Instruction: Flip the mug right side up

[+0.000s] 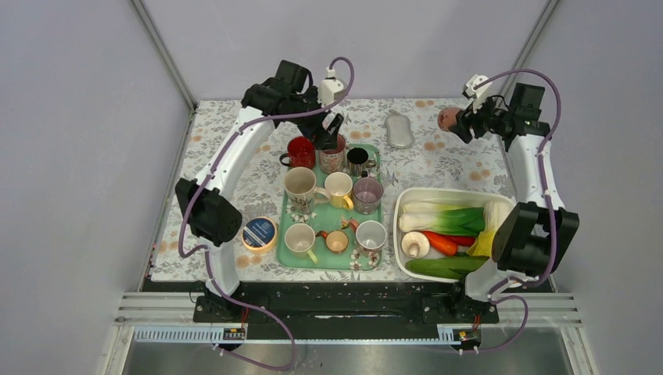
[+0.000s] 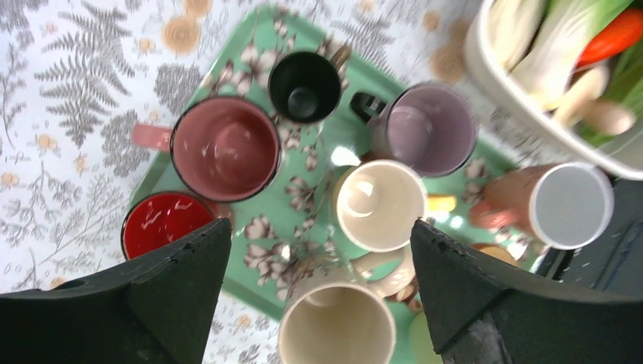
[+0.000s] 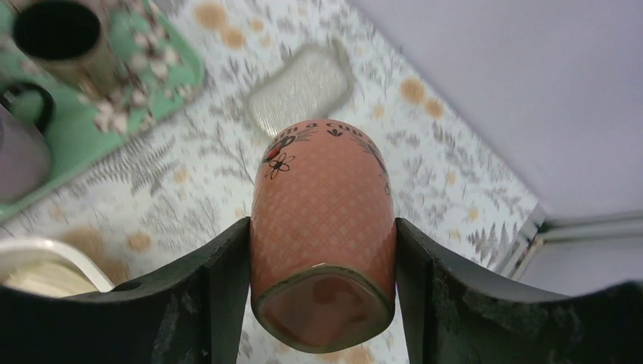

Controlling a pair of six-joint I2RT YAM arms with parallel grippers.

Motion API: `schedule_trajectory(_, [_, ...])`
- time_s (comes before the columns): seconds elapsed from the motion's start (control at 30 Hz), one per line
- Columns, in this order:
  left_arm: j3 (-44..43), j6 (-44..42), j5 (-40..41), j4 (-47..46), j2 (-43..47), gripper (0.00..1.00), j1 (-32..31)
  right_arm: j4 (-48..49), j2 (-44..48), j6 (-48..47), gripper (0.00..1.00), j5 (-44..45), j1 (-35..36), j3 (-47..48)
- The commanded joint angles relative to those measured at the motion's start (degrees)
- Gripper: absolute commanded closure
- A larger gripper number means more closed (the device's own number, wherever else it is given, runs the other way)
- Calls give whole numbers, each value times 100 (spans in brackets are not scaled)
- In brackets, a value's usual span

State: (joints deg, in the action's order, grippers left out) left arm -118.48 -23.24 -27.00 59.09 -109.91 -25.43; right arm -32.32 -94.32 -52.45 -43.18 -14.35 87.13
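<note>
My left gripper will grab the salmon-pink mug (image 1: 449, 119) by its side at the opening next, so the mug's base stays free to set it upright.
A salmon-pink mug (image 3: 322, 220) with a flower print and lettering is clamped between both fingers of my right gripper (image 3: 322, 303). Its base faces the wrist camera and its mouth points away toward the table. From above, the mug (image 1: 449, 119) hangs over the far right of the table in the right gripper (image 1: 460, 121). My left gripper (image 2: 321, 250) hovers open above the green tray (image 2: 261, 42), with nothing between its fingers. In the top view the left gripper (image 1: 335, 131) is over the tray's far end.
The green tray (image 1: 314, 258) carries several upright mugs, among them a red one (image 1: 301, 151) and a cream one (image 1: 299, 186). A white tub (image 1: 406, 199) of vegetables stands at the right. A grey dish (image 1: 399, 130) lies at the back; a round tin (image 1: 259, 233) sits left of the tray.
</note>
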Motion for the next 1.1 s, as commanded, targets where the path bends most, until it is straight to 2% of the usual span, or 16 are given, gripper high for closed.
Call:
schedule_trajectory(0.0, [-869, 857, -969, -199, 260, 7, 40, 2491, 989, 2134, 100, -898, 389, -551])
schedule_trajectory(0.17, [-978, 2065, -1815, -965, 369, 3, 30, 4238, 1627, 3593, 100, -1079, 1219, -1285])
schedule_trajectory(0.27, [-842, 2737, -2204, -1389, 445, 2, 31, 5853, 1860, 4720, 100, -1237, 1666, -1811])
schedule_trajectory(0.33, [-756, 3110, -2354, -1611, 484, 2, 37, 6474, 1937, 5282, 100, -1204, 1916, -2025])
schedule_trajectory(0.43, [-691, 3596, -2568, -1847, 465, 5, 37, 6715, 1969, 5655, 100, -1085, 2338, -2051])
schedule_trajectory(0.53, [-621, 3917, -2871, -2098, 514, 11, 39, 6763, 1944, 5627, 100, -1007, 2674, -2019])
schedule_trajectory(0.67, [-419, 3991, -2937, -2367, 751, 15, 42, 6875, 1839, 5752, 100, -1033, 2853, -1957])
schedule_trajectory(0.83, [-341, 4179, -3137, -2599, 872, 34, 23, 7065, 1727, 5818, 100, -1058, 2994, -1956])
schedule_trajectory(1.07, [-389, 4177, -3277, -2631, 922, 39, -45, 7416, 1562, 6062, 100, -1138, 3072, -1958])
